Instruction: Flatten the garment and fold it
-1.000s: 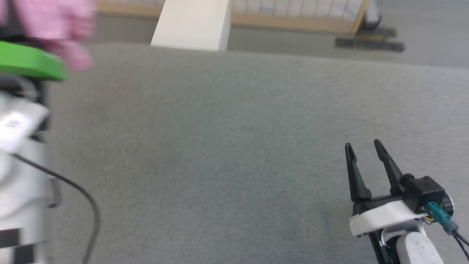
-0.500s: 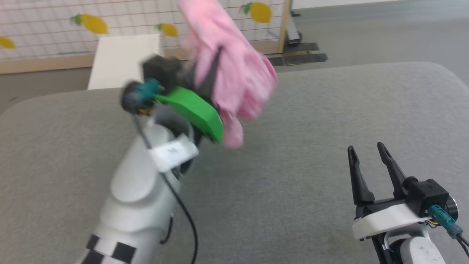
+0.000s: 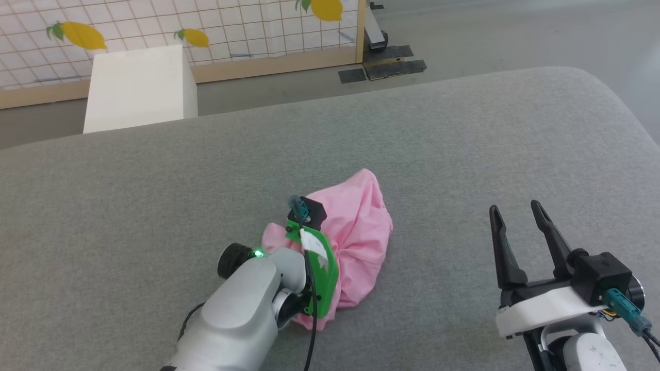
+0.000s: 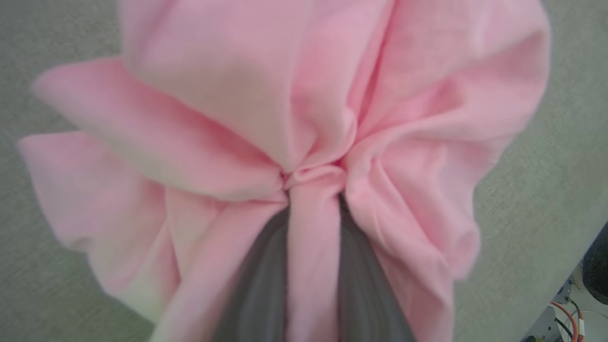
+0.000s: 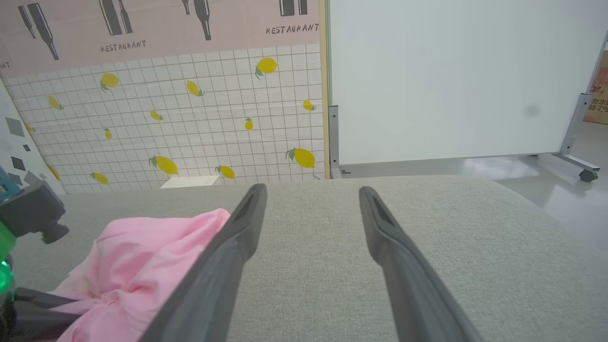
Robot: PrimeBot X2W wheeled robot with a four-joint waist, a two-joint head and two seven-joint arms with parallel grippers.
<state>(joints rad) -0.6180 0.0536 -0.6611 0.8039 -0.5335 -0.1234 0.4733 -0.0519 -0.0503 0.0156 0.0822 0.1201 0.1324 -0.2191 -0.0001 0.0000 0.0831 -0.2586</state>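
The right gripper grips the pink garment by its loose edge (image 3: 369,177) (image 5: 219,215) next, to open out the crumpled heap and flatten the garment.
The garment (image 3: 361,226), light pink thin cloth, lies bunched in a crumpled heap near the middle of the grey padded surface (image 3: 464,154). My left gripper (image 4: 313,190) is shut on a gathered fold of it, the cloth puckering around the two grey fingers (image 4: 259,285). In the head view its green mount (image 3: 322,273) presses down into the heap and the cloth hides the fingers. My right gripper (image 3: 515,214) stands open to the right of the heap, apart from it, with nothing between its fingers (image 5: 380,223). The garment (image 5: 137,266) also appears at the lower left of the right wrist view.
A white box (image 3: 139,87) stands on the floor past the surface's far edge. Behind it is a lemon-patterned grid panel (image 3: 206,26), and a white board on a wheeled frame (image 5: 451,80) stands further right. The surface rounds off at its right corner (image 3: 608,98).
The head camera has shifted. My left arm has brought the garment down from the air onto the surface, where it now rests in a heap. The right gripper has stayed open.
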